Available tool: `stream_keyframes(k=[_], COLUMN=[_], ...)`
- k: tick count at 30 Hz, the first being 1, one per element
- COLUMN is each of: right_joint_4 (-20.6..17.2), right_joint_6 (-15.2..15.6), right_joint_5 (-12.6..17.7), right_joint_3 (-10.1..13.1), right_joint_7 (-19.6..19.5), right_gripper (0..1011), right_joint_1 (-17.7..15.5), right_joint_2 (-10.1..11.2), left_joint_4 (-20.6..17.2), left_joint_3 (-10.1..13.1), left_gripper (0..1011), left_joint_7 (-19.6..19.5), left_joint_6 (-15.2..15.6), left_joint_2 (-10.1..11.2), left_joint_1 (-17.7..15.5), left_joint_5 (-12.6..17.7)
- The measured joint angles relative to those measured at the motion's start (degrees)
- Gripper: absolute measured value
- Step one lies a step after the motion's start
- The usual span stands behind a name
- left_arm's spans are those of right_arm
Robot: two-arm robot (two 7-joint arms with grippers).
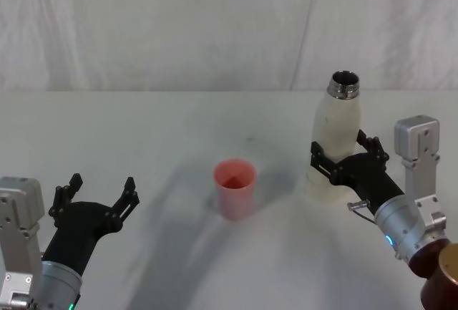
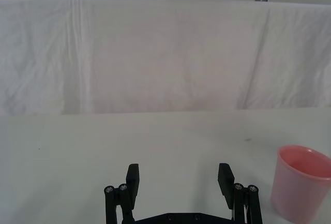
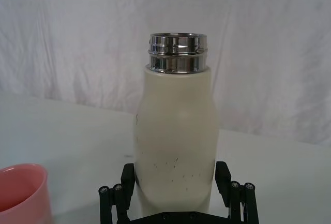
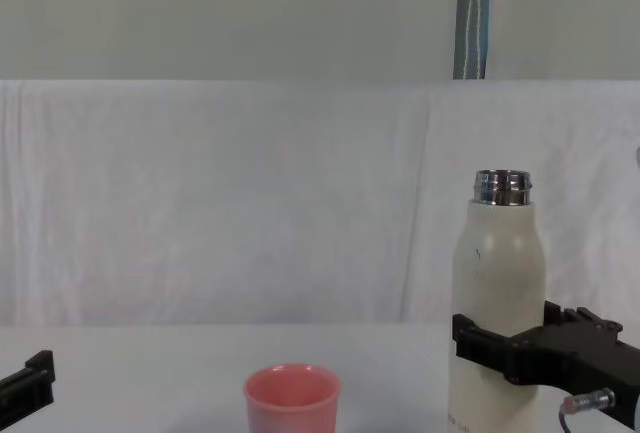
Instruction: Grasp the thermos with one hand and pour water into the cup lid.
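The thermos stands tall with its steel neck [image 4: 502, 188] open. To pour water from it into the pink cup, my right gripper should next grab it around the middle of its body.
The cream-white thermos [image 1: 336, 124] stands upright on the table at the right, its steel neck uncapped. My right gripper [image 1: 343, 151] is open around its lower body, one finger on each side close to the wall. The right wrist view has the thermos [image 3: 176, 125] between those fingers [image 3: 129, 175]. The pink cup stands upright at the table's middle, left of the thermos and apart from it. My left gripper [image 1: 102, 185] hovers open and holding nothing at the near left, with the cup off to its side.
A white cloth hangs as a backdrop [image 4: 250, 203] behind the table [image 1: 179, 124]. A metal pole [image 4: 472, 13] rises behind the backdrop. Open tabletop lies between the cup and the left gripper.
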Motion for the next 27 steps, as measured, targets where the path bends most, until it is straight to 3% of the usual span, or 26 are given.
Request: stream_keyframes(k=[16,27], right_joint_4=[3.1,3.1], right_joint_6=[-0.5,-0.6], right_joint_5=[-0.4,-0.5], right_joint_3=[-0.1,-0.1], right_joint_7=[0.0,0.0], right_gripper=[1001,1001], right_joint_1=[2.5,2.4], right_joint_2=[-0.9,-0.9], left_joint_4=[0.0,0.0], left_joint_3=[0.0,0.0], left_gripper=[1001,1001], left_joint_7=[0.0,0.0], left_joint_6=[0.0,0.0], left_joint_2=[0.0,0.0], left_joint_1=[0.0,0.0], left_joint_5=[0.0,0.0])
